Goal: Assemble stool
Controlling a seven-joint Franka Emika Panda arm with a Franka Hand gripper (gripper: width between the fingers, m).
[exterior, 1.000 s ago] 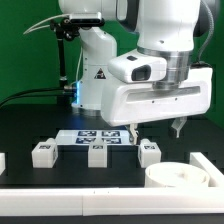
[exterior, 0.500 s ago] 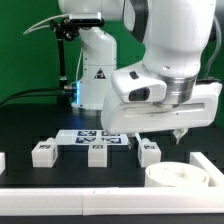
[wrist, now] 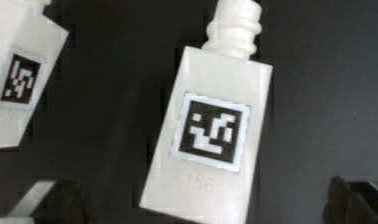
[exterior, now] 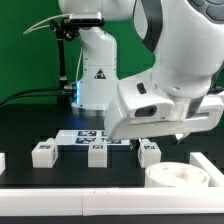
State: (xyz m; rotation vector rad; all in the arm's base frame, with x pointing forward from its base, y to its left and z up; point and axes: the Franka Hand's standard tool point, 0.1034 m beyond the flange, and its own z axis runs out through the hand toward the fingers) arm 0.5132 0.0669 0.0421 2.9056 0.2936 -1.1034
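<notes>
The peg end of the white leg has to stay free to go into the round seat (exterior: 181,178), so my gripper will take the leg by its tagged body (exterior: 149,154).
Three white stool legs with black-and-white tags lie in a row on the black table: the left leg (exterior: 43,152), the middle leg (exterior: 97,152) and the right leg (exterior: 150,152). The round white seat (exterior: 181,178) sits at the front right. My gripper (exterior: 160,138) hangs open just above the right leg, touching nothing. In the wrist view that leg (wrist: 221,125) lies between the two dark fingers (wrist: 33,204), with its peg end pointing away, and my gripper (wrist: 200,206) is open around it. A second leg (wrist: 22,75) shows beside it.
The marker board (exterior: 95,137) lies behind the legs, near the robot base (exterior: 95,80). A long white bar (exterior: 70,191) edges the table's front. Short white bar ends show at the exterior view's left (exterior: 2,161) and right (exterior: 201,160).
The arm has tilted and swung toward the exterior view's right and come lower over the right leg. The legs and seat have not moved.
</notes>
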